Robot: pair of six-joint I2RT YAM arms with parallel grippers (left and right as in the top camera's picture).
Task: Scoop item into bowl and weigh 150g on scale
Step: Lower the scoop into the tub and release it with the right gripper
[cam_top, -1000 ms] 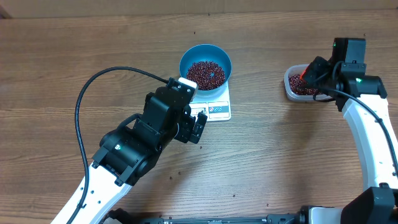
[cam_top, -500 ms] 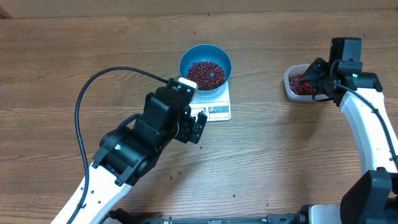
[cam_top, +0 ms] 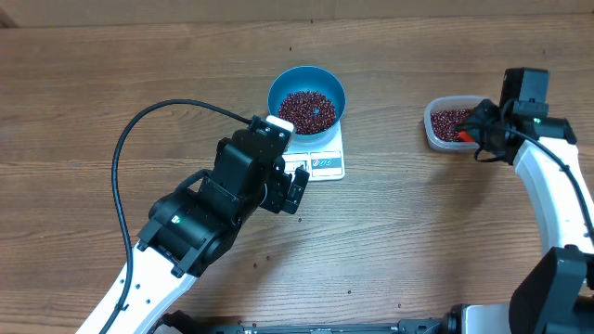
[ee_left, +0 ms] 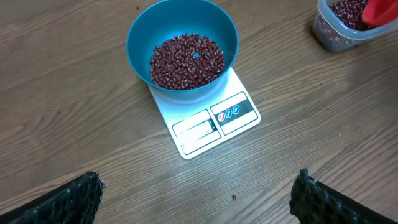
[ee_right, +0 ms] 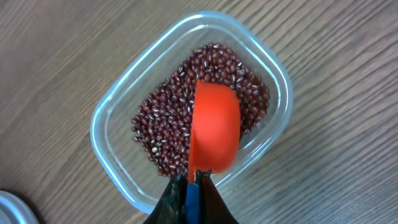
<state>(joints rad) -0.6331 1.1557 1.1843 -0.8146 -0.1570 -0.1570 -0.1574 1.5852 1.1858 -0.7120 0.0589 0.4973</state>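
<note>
The orange scoop's cup hangs above the beans inside the tub's rim and would end in the tub, so my right gripper needs to release the scoop.
The blue bowl [cam_top: 307,100] [ee_left: 183,48] stands on the white scale [cam_top: 325,163] [ee_left: 214,123], holding a layer of dark red beans [cam_top: 307,109] [ee_left: 186,61]. More beans [ee_right: 205,112] fill a clear plastic tub [cam_top: 451,123] [ee_right: 112,149] at the right. My right gripper [cam_top: 481,130] [ee_right: 193,186] is shut on the blue handle of an orange scoop [ee_right: 215,129], whose cup hangs turned over above the tub's beans. My left gripper [cam_top: 295,190] [ee_left: 198,200] is wide open over bare table in front of the scale, holding nothing.
A black cable [cam_top: 139,125] loops from the left arm over the table's left half. One stray bean [ee_left: 234,198] lies on the wood between the left fingers. The tub's corner [ee_left: 348,25] shows at the top right of the left wrist view.
The right gripper with the scoop has shifted right and slightly down, over the tub's near edge. The left arm has not moved.
</note>
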